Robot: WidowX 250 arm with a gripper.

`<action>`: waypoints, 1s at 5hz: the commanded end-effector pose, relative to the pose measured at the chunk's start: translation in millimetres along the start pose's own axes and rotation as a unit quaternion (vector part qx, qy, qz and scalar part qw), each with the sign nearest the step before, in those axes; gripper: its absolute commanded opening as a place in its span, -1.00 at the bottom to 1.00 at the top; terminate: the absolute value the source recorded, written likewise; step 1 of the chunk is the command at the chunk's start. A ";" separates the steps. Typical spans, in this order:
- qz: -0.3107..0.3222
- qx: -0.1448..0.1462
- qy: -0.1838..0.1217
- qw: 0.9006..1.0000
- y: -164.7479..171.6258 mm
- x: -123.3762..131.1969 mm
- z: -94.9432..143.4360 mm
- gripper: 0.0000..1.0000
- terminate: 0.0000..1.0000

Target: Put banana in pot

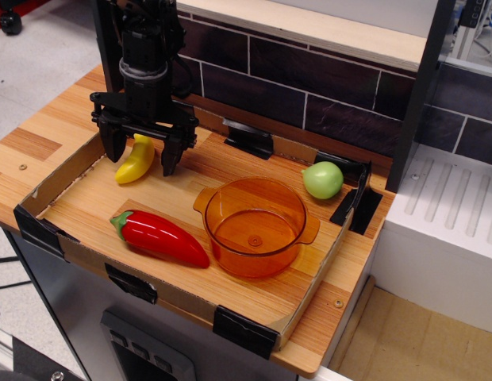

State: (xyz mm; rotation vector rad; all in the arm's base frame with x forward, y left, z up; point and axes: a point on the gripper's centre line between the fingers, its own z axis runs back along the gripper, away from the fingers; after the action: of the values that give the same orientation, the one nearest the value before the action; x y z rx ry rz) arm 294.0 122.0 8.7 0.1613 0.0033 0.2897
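The yellow banana has to go in the pot (255,225), so my gripper should grab it by its upper end (143,146) next.
The banana (136,162), small, glossy and yellow, lies on the wooden tray floor at the back left. My black gripper (143,159) hangs open right over it, one finger on each side of its upper end, which it partly hides. The fingertips look close to the tray floor. The pot (255,225), round transparent orange plastic with two small side handles, stands empty in the middle right of the tray, apart from the gripper.
A red pepper (159,236) lies in front of the banana, left of the pot. A green round fruit (322,179) sits at the back right. Low cardboard walls (65,165) with black corner clips ring the tray. A dark tiled wall stands behind.
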 end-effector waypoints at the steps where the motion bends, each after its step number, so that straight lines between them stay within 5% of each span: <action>1: -0.001 -0.009 -0.008 1.000 8.9 8.1 -0.6 -1.00 -1.00; 2: 0.002 -0.015 -0.012 1.000 7.8 9.3 2.8 -1.00 -1.00; 5: 0.028 -0.064 -0.048 0.996 -42.3 18.7 86.1 -1.00 -1.00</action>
State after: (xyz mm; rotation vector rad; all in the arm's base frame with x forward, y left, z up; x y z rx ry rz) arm 320.9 67.2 65.6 0.0378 -0.0397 0.3375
